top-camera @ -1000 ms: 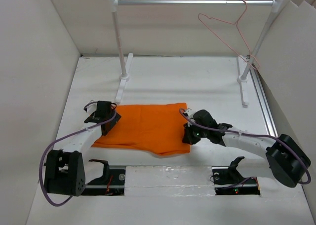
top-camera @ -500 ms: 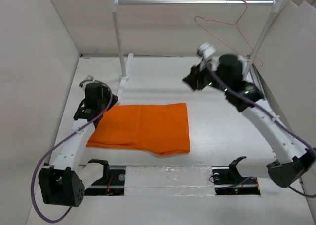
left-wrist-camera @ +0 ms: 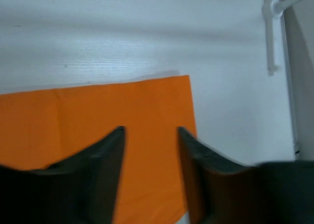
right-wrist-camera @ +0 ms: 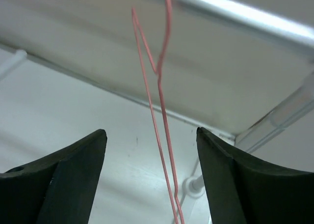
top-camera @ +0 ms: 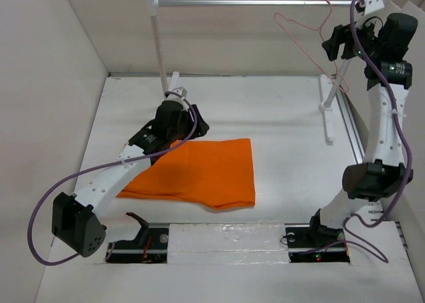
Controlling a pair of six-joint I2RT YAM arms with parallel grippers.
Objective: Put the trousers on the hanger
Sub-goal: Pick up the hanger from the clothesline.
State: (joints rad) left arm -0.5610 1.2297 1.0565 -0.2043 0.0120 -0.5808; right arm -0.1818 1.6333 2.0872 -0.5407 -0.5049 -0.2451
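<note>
The right gripper grabs the hanger's near side wire below the hook next. This lets the hook leave the bar [top-camera: 259, 2] for handing to my left gripper.
The orange trousers [top-camera: 199, 173] lie folded flat on the white table. My left gripper [top-camera: 194, 127] hovers over their far edge. In the left wrist view the left gripper [left-wrist-camera: 149, 130] is open, with the trousers [left-wrist-camera: 98, 111] below its fingers and nothing between them. The pinkish-red wire hanger [top-camera: 327, 16] hangs by its hook from the silver rail [top-camera: 259, 2] at the back right. My right gripper [top-camera: 332, 42] is raised beside it. In the right wrist view the right gripper [right-wrist-camera: 151, 131] is wide open, and the hanger [right-wrist-camera: 164, 130] runs between its fingers without touching them.
The rail stands on two white posts with long feet, the left post [top-camera: 159, 57] just behind my left gripper and the right post [top-camera: 329, 97] under the hanger. White walls close in on both sides. A metal strip [top-camera: 355, 143] runs along the table's right edge.
My right gripper let go of the trousers' right edge, rose to the hanger and opened wide. My left arm swung from the trousers' left side to their far edge.
</note>
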